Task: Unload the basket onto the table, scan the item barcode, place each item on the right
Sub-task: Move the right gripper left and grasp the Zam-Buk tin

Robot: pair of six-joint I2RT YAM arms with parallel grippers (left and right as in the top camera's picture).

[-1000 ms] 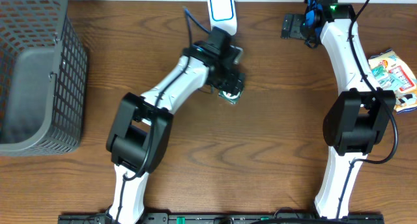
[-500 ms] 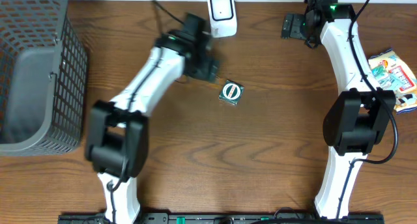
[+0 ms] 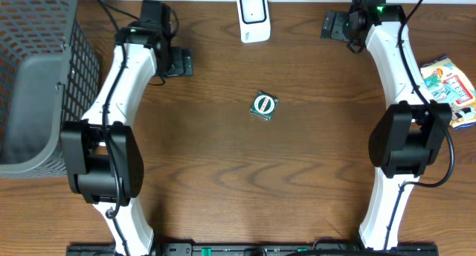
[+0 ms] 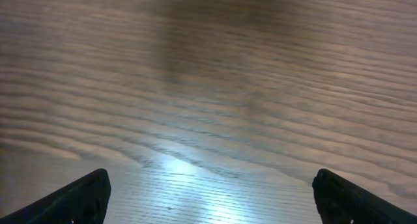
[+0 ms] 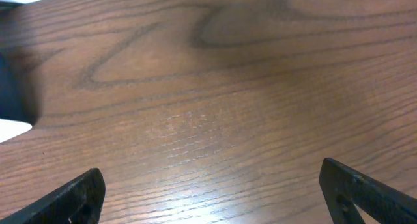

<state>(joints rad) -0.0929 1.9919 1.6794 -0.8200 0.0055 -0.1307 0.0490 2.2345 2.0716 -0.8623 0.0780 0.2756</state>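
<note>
Next, the right gripper grabs the small green item by its opposite side edges, which leaves its flat sides uncovered for the barcode scan.
The item, a small green square packet with a white round mark, lies flat on the wooden table near the middle, with no gripper touching it. The white barcode scanner stands at the back edge, behind the item. My left gripper hangs well to the item's back left and is open; in the left wrist view only bare wood shows between its fingertips. My right gripper is at the back right, beyond the scanner, also open over bare wood.
A dark mesh basket fills the left end of the table. Colourful snack packets lie at the right edge. Both arm bases stand at the front edge.
The left gripper has let go of the item, leaving it on the table, and swung back and to the left while its jaws widened. The right arm has not moved.
</note>
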